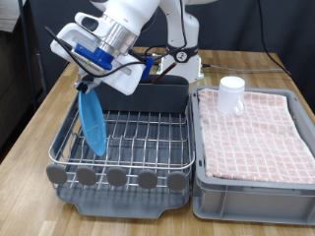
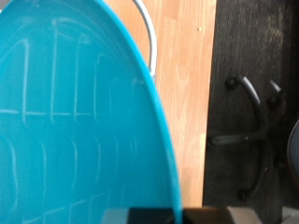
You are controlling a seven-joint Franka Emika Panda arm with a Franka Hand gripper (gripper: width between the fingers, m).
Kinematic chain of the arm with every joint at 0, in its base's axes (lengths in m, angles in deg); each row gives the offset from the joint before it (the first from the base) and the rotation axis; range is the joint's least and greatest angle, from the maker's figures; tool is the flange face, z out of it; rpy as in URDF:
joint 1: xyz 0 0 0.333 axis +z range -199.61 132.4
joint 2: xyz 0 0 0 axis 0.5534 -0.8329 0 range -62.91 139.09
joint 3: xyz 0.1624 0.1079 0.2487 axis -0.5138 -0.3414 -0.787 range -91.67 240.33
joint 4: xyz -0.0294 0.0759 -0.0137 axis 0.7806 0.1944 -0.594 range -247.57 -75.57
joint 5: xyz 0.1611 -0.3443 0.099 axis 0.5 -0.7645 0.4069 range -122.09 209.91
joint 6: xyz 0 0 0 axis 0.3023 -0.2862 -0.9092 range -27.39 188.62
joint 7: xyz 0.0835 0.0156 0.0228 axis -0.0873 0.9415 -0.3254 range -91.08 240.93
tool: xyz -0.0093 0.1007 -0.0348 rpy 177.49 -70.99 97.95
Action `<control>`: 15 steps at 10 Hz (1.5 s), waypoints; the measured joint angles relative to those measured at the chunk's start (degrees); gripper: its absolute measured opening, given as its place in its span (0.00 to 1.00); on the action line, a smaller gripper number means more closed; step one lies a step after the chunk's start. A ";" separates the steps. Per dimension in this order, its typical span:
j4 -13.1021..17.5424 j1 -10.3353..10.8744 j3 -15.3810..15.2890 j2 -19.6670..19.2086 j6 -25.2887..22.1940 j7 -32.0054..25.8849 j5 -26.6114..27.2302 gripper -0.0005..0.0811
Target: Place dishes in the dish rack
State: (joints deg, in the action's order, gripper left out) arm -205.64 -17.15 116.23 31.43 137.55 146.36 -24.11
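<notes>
The plate's lower edge (image 1: 100, 152) sits down among the silver wires and the light-blue plate would stay propped there, so it is now time to open my gripper.
My gripper (image 1: 87, 85) is shut on the top rim of the light-blue plate (image 1: 94, 123) and holds it upright on edge over the left side of the dish rack (image 1: 118, 178) in the exterior view. The plate's lower edge reaches down to the silver wire grid; I cannot tell whether it rests there. In the wrist view the plate (image 2: 75, 121) fills most of the picture, with its rim running between the fingertips (image 2: 154, 217). The white mug (image 1: 231, 94) stands upside down on the pink checked cloth at the exterior view's right. A thin reddish-brown stick is in the rack's back compartment.
A grey bin (image 1: 256, 192) lined with pink checked cloth (image 1: 251, 138) sits right of the rack. The rack's tall grey back compartment (image 1: 162, 96) stands behind the grid. Both sit on a wooden table (image 1: 30, 133). An office chair base (image 2: 252, 121) shows on the dark floor.
</notes>
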 joint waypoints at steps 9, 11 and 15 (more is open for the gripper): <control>0.01 0.19 -2.23 6.32 -7.26 -38.84 45.66 0.94; 0.27 0.26 -2.24 11.29 -12.80 -44.61 50.24 0.98; 1.48 1.04 -3.02 20.49 -24.76 -48.21 52.63 0.99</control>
State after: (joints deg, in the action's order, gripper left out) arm -204.15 -16.11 113.21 51.92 112.80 98.15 28.52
